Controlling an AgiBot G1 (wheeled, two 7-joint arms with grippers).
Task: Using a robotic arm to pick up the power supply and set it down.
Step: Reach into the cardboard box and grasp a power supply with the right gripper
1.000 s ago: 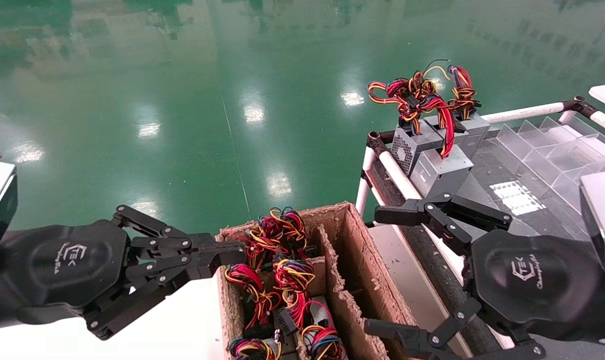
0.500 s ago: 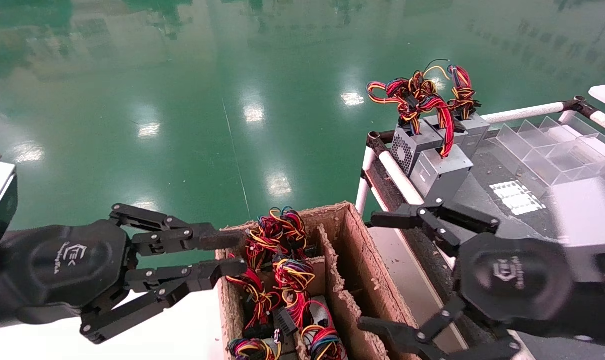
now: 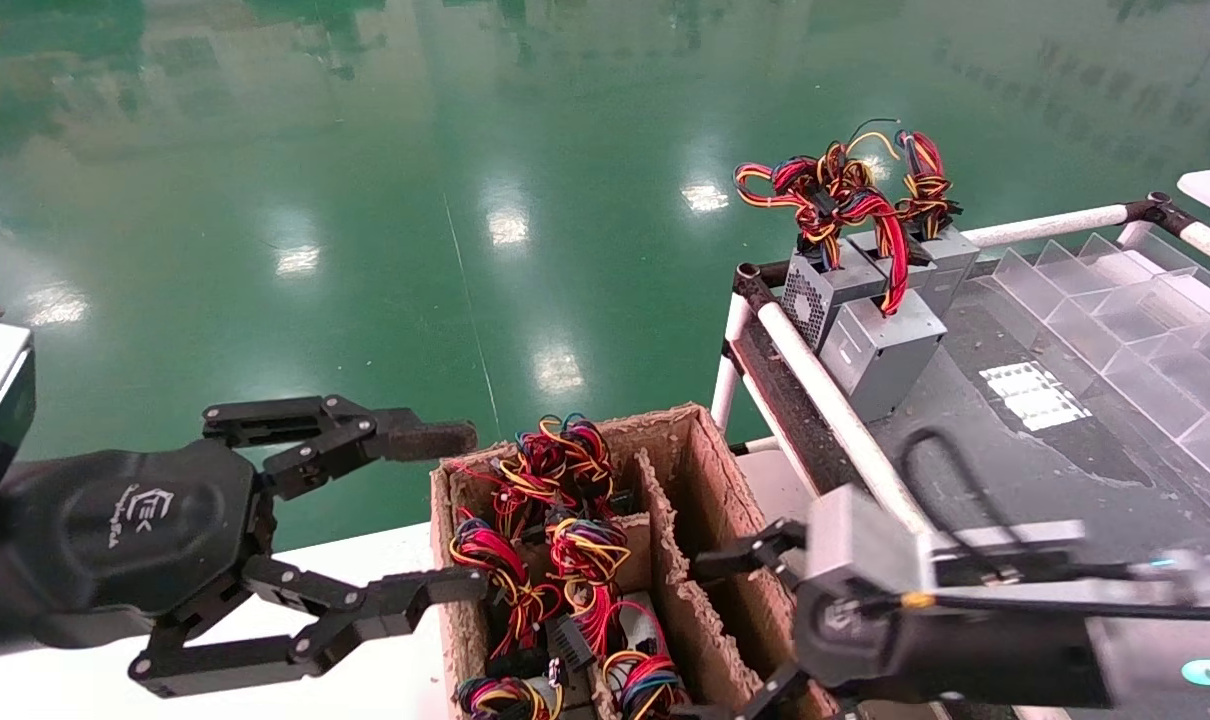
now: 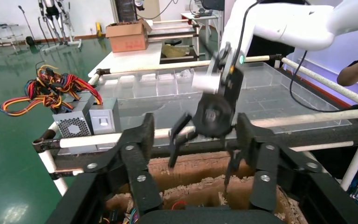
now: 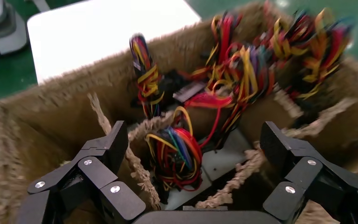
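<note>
I will lift the power supply out of the cardboard box, so next I will use my right gripper to grab its looped wire bundle (image 3: 644, 680) (image 5: 178, 156).
My right gripper (image 3: 703, 640) hangs open over the right side of the cardboard box (image 3: 707, 462), its grey wrist box turned upward. In the right wrist view its fingers (image 5: 108, 148) straddle a compartment. In that compartment lies a power supply (image 5: 223, 161), a grey box with a looped bundle of red, yellow and blue wires (image 5: 175, 154). Nothing is held between the jaws. The same bundle shows at the box's near end (image 3: 647, 682). My left gripper (image 3: 460, 510) stands half open at the box's left wall, holding nothing.
More power supplies with wire bundles (image 3: 555, 470) fill some of the box's other compartments; those along its right side are empty. Further grey units (image 3: 880, 335), one with a vent grille (image 3: 815, 295), stand on the rack at the right behind a white rail (image 3: 825, 395). Clear plastic dividers (image 3: 1115, 290) sit beyond.
My right arm swung from the rack over to the box and turned its open gripper down into it. My left gripper went from nearly shut to half open.
</note>
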